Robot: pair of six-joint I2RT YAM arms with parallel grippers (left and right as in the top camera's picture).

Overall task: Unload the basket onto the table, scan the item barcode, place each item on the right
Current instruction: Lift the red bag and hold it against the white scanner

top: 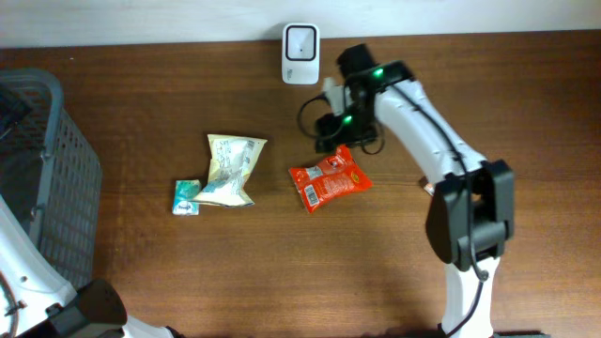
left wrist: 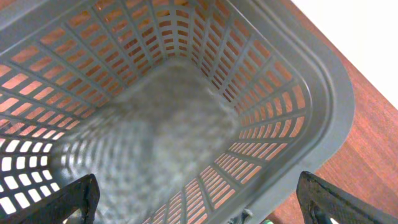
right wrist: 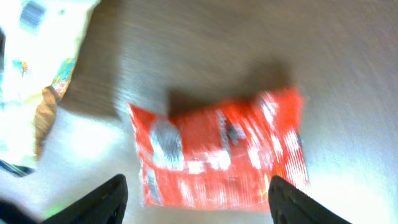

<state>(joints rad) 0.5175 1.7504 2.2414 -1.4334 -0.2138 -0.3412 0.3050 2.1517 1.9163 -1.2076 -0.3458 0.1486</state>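
Note:
My right gripper is to grab the red snack packet across its middle [top: 331, 178], so that the white barcode patch stays free to face the scanner [top: 301, 41].
A red snack packet [top: 329, 178] lies flat on the wooden table, below the white barcode scanner [top: 301, 41] that stands at the back edge. My right gripper [top: 333, 136] hovers just behind the packet. In the right wrist view the red packet [right wrist: 217, 155] is blurred and lies on the table between and beyond the open fingers of the right gripper [right wrist: 199, 202], not held. My left gripper [left wrist: 199, 199] is open and empty over the grey basket [left wrist: 336, 93].
A cream snack packet [top: 230, 169] and a small teal packet [top: 186, 195] lie left of the red one; the cream packet [right wrist: 37, 62] also shows in the right wrist view. The grey mesh basket [top: 47, 178] stands at the table's left edge.

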